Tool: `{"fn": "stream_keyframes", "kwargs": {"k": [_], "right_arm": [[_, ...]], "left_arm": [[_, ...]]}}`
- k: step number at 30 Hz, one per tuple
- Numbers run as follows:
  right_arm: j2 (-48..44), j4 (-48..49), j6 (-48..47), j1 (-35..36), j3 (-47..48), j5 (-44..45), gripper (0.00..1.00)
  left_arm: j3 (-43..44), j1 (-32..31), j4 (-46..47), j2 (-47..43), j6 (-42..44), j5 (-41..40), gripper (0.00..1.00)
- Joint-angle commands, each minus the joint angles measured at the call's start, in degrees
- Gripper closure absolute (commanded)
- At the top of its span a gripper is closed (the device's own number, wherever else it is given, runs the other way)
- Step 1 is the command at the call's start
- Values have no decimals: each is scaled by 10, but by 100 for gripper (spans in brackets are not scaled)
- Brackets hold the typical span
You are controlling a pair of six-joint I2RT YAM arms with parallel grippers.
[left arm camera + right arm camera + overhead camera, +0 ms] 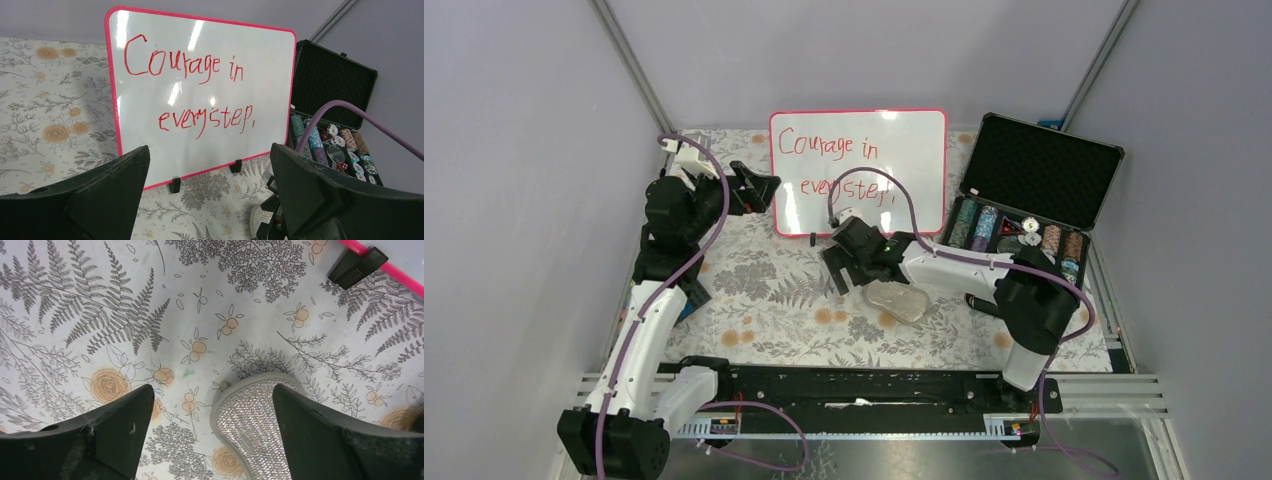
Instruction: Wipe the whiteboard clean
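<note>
I should pinch the eraser pad near its curved side edge (pixel 888 303) with my right gripper next. The pad's rounded end then stays free to erase the whiteboard (pixel 859 170).
The whiteboard (pixel 859 170) stands upright at the back middle of the table, pink-framed, with red handwriting across it; it fills the left wrist view (pixel 200 100). Part of its bottom edge and a black foot show in the right wrist view (pixel 407 252). My left gripper (pixel 759 190) is open, just off the board's left edge, empty (pixel 209 150). A glittery silver eraser pad (pixel 897 300) lies flat on the floral cloth in front of the board. My right gripper (pixel 836 270) hovers over it, open (pixel 212 390). The pad (pixel 250 425) lies between the jaws, close to the right finger.
An open black case (pixel 1044 170) with rows of poker chips (pixel 1019 240) sits right of the board, also seen from the left wrist (pixel 330 75). A purple cable (pixel 350 107) arcs in front of it. A metal rail (pixel 874 385) runs along the near edge.
</note>
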Motion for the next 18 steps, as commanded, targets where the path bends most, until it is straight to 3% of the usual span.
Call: {"fn": "stream_keyframes", "kwargs": {"k": [1,9,15,18], "right_arm": [[-17,-1,-70,-3,-9,24,3],[-67,-55,-134,-4,-78,18,1],[-92,-49,-162,9,-119,-36,11],[-79,-30,-159,9,-120,-45,22]], "left_arm": [[4,-2,17,-5,8,-3,1],[5,-7,18,1,5,4,1],[5,-8,19,1,3,10,1],[4,-8,22,1,2,13,1]]}}
